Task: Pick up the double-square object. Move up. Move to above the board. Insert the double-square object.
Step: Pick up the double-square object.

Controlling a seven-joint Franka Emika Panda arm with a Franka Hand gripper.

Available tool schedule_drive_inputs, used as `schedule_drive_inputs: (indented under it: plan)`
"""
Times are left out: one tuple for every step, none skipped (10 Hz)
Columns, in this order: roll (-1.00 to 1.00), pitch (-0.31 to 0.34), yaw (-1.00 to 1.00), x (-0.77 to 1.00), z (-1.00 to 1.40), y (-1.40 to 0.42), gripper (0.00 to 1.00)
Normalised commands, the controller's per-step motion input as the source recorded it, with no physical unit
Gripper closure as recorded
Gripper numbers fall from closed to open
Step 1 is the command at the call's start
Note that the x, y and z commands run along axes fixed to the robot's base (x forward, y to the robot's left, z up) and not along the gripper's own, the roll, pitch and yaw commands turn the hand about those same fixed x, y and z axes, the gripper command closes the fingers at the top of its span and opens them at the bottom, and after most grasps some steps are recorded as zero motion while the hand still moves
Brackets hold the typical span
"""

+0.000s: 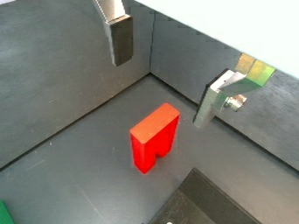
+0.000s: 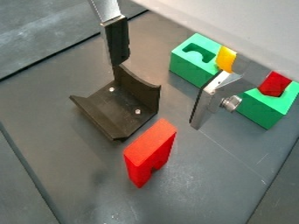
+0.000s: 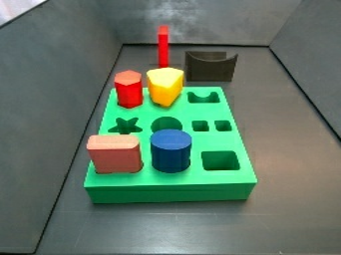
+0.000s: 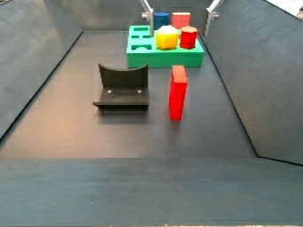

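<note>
Next, my gripper grabs the double-square object by its upper part to insert it into the green board [image 3: 173, 185].
The double-square object [image 1: 155, 136] is a tall bright red block standing upright on the dark floor, apart from the board; it also shows in a wrist view [image 2: 152, 150] and in both side views [image 3: 164, 47] [image 4: 178, 91]. My gripper [image 1: 170, 70] hangs above it, open and empty, with one finger on each side of the block and well clear of it [image 2: 163, 70]. Only its fingertips [image 4: 148, 12] show at the top edge of a side view. The green board [image 3: 173, 185] lies flat and also shows in a side view [image 4: 160, 60] and a wrist view [image 2: 187, 66].
The dark fixture [image 2: 117, 107] [image 4: 122, 86] stands beside the red block. In the board sit a red hexagonal peg [image 3: 128, 88], a yellow piece [image 3: 164, 85], a salmon-pink block [image 3: 115, 152] and a blue cylinder [image 3: 170, 149]. Grey walls enclose the floor.
</note>
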Motion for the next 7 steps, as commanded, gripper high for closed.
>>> schedule_drive_inputs:
  plan:
    - [0.20,-0.136,0.00,0.00,-0.59,0.02,0.00]
    - [0.16,-0.071,0.00,0.25,-0.84,0.05,0.00]
    - [0.11,-0.117,0.00,0.15,-0.86,0.04,0.00]
    - [0.10,-0.144,0.00,0.06,-0.85,0.06,0.00]
    - [0.09,-0.159,0.00,0.01,-0.85,0.05,0.00]
    - [0.08,-0.154,0.00,0.00,-0.88,0.04,0.00]
    - [0.08,-0.166,0.00,0.00,-0.88,0.03,0.00]
